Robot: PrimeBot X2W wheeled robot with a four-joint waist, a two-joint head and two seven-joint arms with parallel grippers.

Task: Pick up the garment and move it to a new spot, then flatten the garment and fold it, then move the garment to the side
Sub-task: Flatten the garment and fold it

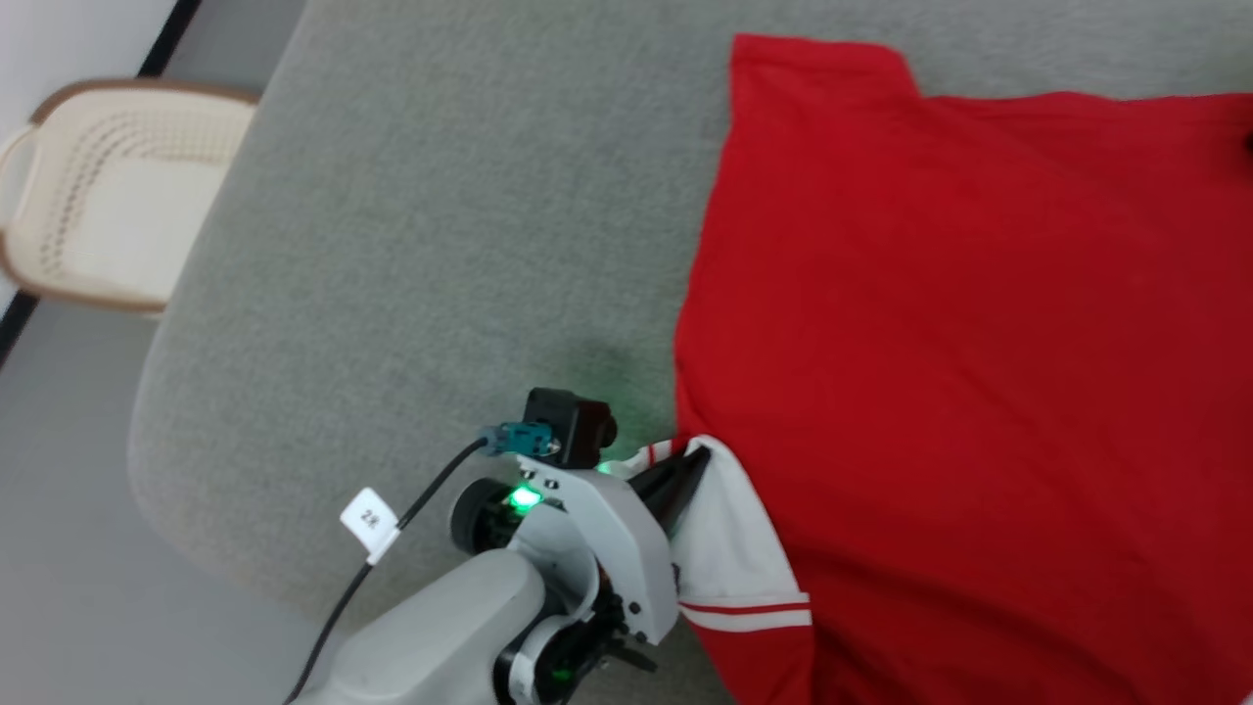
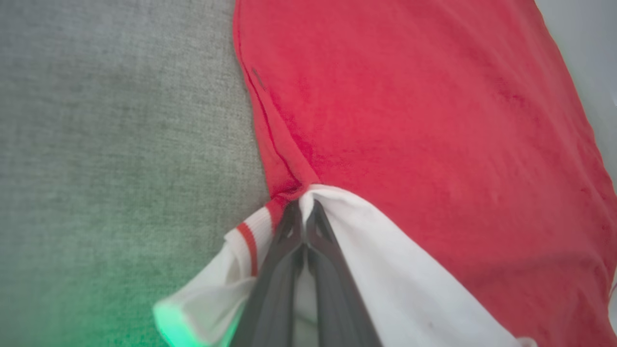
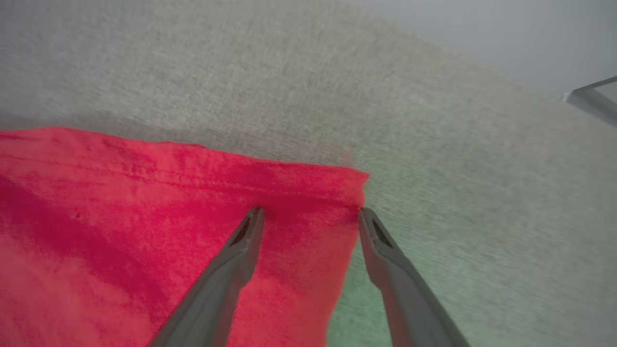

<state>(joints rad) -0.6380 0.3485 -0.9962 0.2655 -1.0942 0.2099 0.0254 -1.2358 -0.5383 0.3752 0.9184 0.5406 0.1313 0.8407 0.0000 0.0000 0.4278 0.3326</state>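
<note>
The red body of the garment is spread out flat, so I should grab the garment with my right gripper next by its hem corner point(image 3: 350, 192), where the edges come free.
The garment point(image 1: 940, 323) is a red shirt with a white, red-striped sleeve, spread plain side up on the grey padded surface point(image 1: 421, 245). My left gripper point(image 1: 693, 462) is shut on the white sleeve point(image 2: 385, 270) where it meets the red body near the armpit; in the left wrist view the two dark fingers point(image 2: 289, 260) pinch that seam, and the gripper point(image 2: 303, 212) tip lies at the fold. My right gripper point(image 3: 311, 212) stands open over a hem corner of the garment point(image 3: 144, 231), one finger above red cloth, the other at the corner's edge.
A cream plastic laundry basket point(image 1: 108, 186) stands on the floor off the surface's left edge. Bare grey padding spreads left of the shirt. A black cable with a white tag point(image 1: 369, 520) trails from my left arm. A glass or metal edge point(image 3: 593, 96) shows at the far right.
</note>
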